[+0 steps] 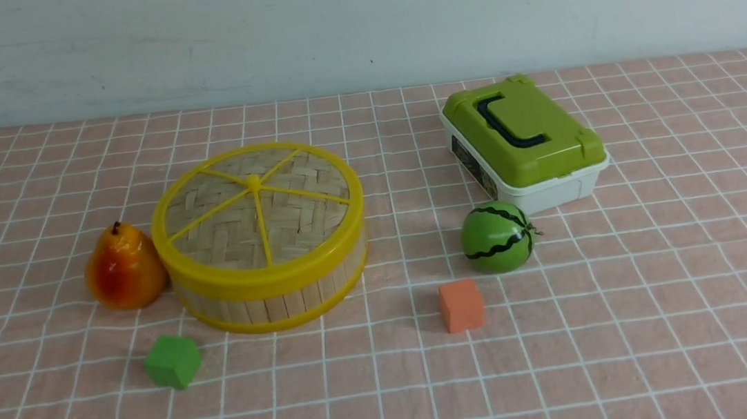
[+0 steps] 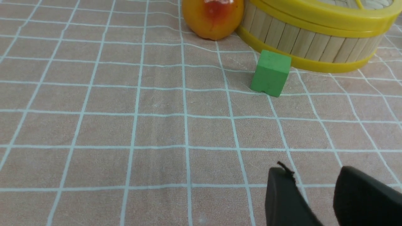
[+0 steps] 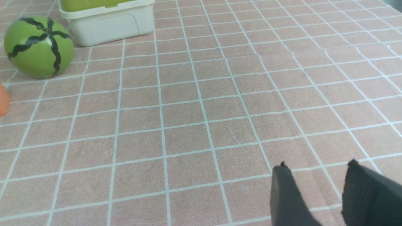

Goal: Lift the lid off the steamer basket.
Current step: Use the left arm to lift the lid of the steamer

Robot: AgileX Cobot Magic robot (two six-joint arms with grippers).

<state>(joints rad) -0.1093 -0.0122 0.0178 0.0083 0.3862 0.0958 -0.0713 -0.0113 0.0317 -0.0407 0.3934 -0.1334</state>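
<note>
The lid's round rim is far wider than the robot's fingers can span, so the left gripper needs to grab the lid by its narrow centre knob next.
The steamer basket stands left of the table's middle, round, with a bamboo-slat wall and yellow rims. Its lid, woven bamboo with a yellow rim, spokes and centre knob, sits closed on top. In the left wrist view the basket wall and the lid's rim show at the far side. My left gripper hovers over bare cloth, open, nothing between its fingers, well short of the basket. My right gripper is open too, over empty cloth. Neither arm shows in the front view.
A pear touches the basket's left side. A green cube lies in front of the basket and an orange cube further right. A toy watermelon sits before a white box with a green lid.
</note>
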